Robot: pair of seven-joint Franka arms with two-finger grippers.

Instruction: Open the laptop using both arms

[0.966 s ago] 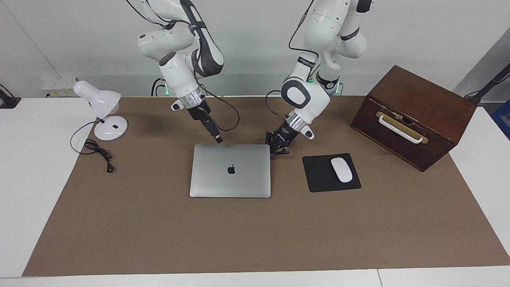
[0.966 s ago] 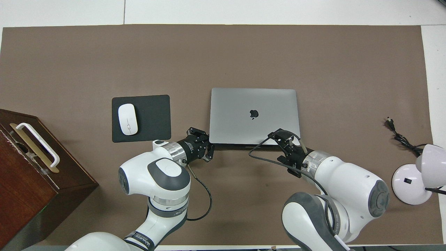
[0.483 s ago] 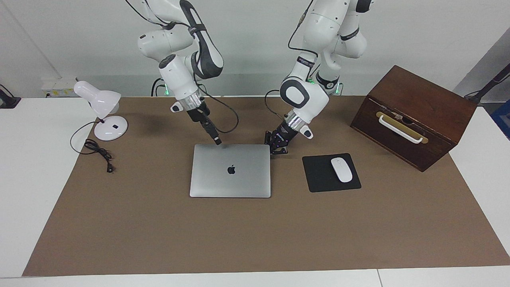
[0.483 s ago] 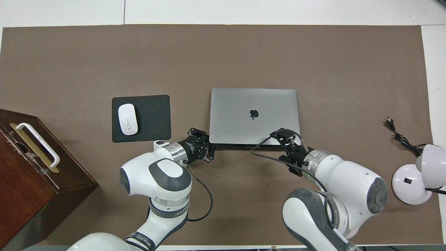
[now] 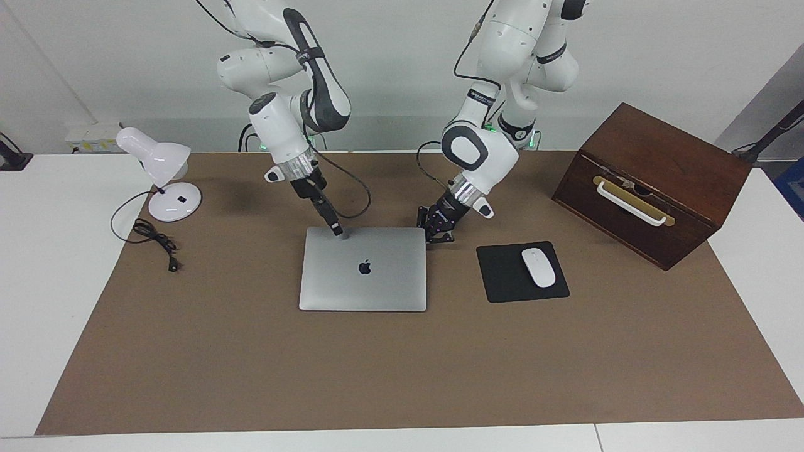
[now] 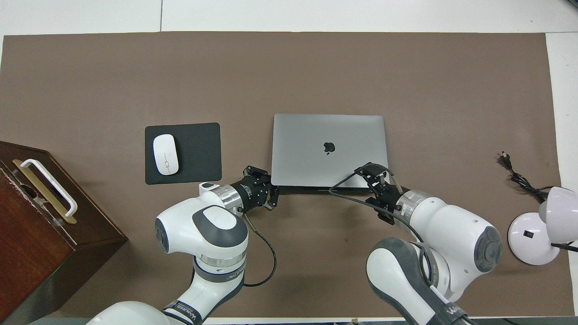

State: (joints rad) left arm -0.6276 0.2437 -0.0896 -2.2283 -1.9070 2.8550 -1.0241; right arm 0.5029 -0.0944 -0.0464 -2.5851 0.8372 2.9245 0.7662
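Note:
I will swing the laptop [image 6: 316, 158] open next, so I will push the lid up with my open right gripper at its free corner opposite the hinge.
The silver-grey laptop [image 5: 370, 285] [image 6: 316, 158] lies closed and flat on the brown mat, its apple logo facing up. My left gripper [image 5: 436, 235] [image 6: 272, 189] is shut and sits low at the laptop's corner nearest the robots, at the left arm's end. Whether it touches the laptop's side I cannot tell. My right gripper [image 5: 337, 231] [image 6: 378, 174] is open. It points steeply down with its tip at the lid's edge nearest the robots, close to the corner at the right arm's end.
A black mouse pad [image 5: 502, 276] with a white mouse [image 5: 539, 267] lies beside the laptop toward the left arm's end. A dark wooden box [image 5: 653, 182] with a white handle stands past it. A white desk lamp [image 5: 166, 182] and its cord [image 5: 157, 242] are at the right arm's end.
The right gripper has come down a little at the lid's edge nearest the robots. The left gripper and the laptop have stayed put.

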